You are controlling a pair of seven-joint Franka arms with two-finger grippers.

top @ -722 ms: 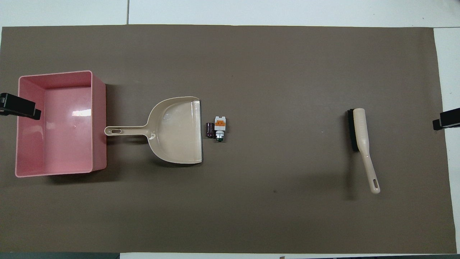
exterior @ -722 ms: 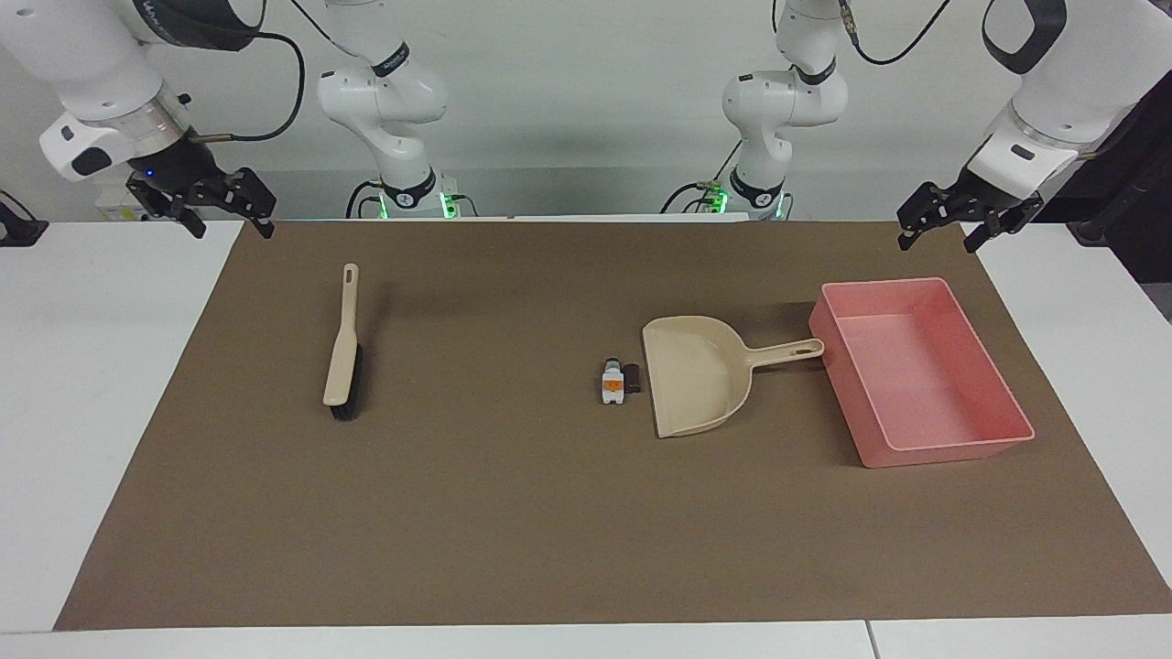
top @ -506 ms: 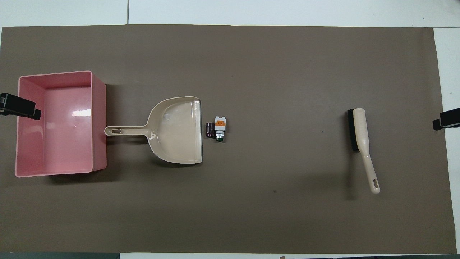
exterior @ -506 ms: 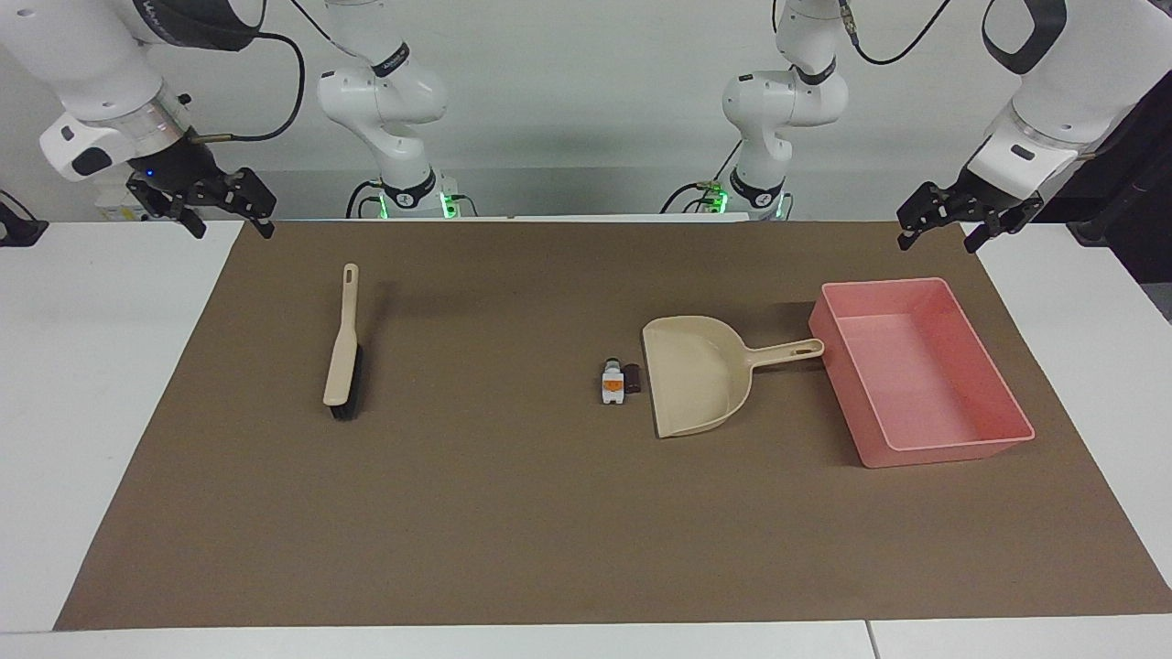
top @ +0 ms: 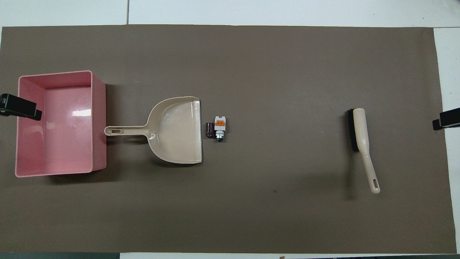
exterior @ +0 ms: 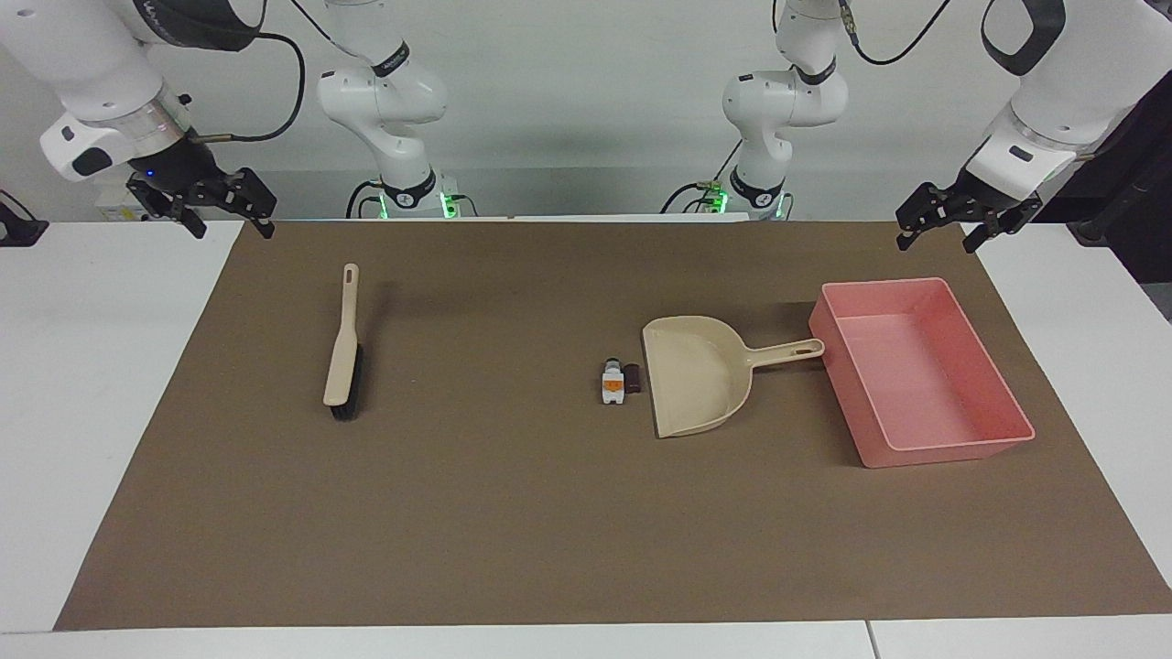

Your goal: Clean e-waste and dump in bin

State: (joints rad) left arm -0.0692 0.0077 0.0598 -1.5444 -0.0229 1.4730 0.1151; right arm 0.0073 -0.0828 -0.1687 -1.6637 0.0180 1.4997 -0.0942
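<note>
My right gripper picks up the brush by its handle [top: 369, 172] next. Then the brush sweeps the e-waste into the dustpan [top: 178, 131].
The e-waste is two tiny pieces lying side by side on the brown mat. A white piece with an orange mark [exterior: 611, 384] [top: 220, 126] touches a dark piece [exterior: 631, 377] [top: 209, 130], just off the open lip of the beige dustpan [exterior: 696, 375] [top: 178, 131]. The pink bin [exterior: 943, 448] [top: 99, 122] stands empty at the dustpan's handle end, toward the left arm's end of the table. My left gripper [exterior: 938, 240] hangs open and empty over the bin's outer edge. My right gripper [exterior: 232, 229] hangs open and empty by the middle of the mat's edge at the right arm's end.
A beige hand brush with dark bristles [exterior: 343, 352] [top: 361, 133] lies on the mat toward the right arm's end, its handle pointing at the robots. White tabletop [exterior: 92, 412] borders the brown mat [exterior: 513, 513].
</note>
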